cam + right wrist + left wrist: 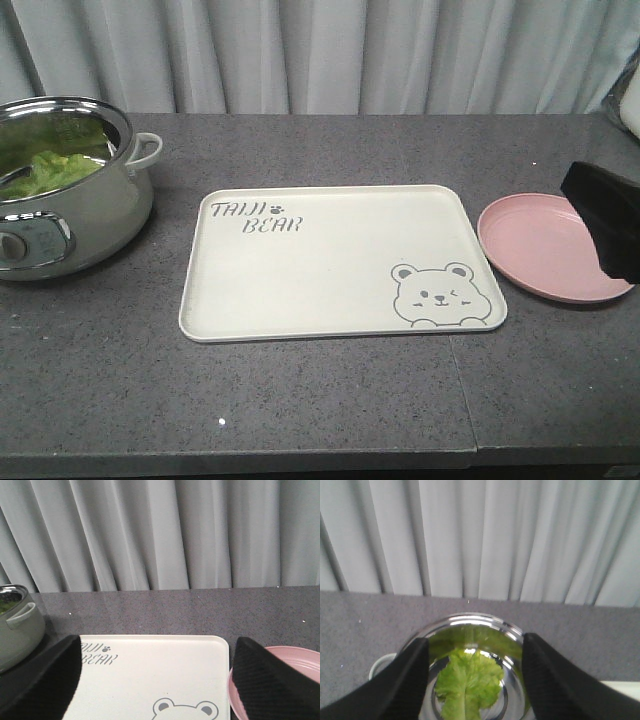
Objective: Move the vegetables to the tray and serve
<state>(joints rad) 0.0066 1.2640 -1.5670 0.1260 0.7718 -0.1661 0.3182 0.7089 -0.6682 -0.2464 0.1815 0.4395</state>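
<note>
The crinkly lettuce leaf has to go to the tray. My left gripper should next grab the leaf by its pale stalk (462, 705).
The vegetables are a crinkly green lettuce leaf (470, 685) lying in a steel-lined pot (70, 215) at the table's left; the leaf (50, 170) also shows green in the front view. My left gripper (475, 640) hovers over the pot, open, its fingers either side of the leaf and apart from it. The cream tray (330, 260) with the bear drawing lies in the middle with nothing on it. In the front view, my right gripper (602, 220) hangs in front of the right part of the pink plate. In its own wrist view, the right gripper (157, 641) is open and holds nothing, with the tray (150, 675) ahead.
A round pink plate (540, 250) sits right of the tray, with nothing on it. The pot has a pale handle (148, 150) toward the tray and a control knob (12, 245) at its front. Grey curtains (320, 50) hang behind the dark table (320, 400).
</note>
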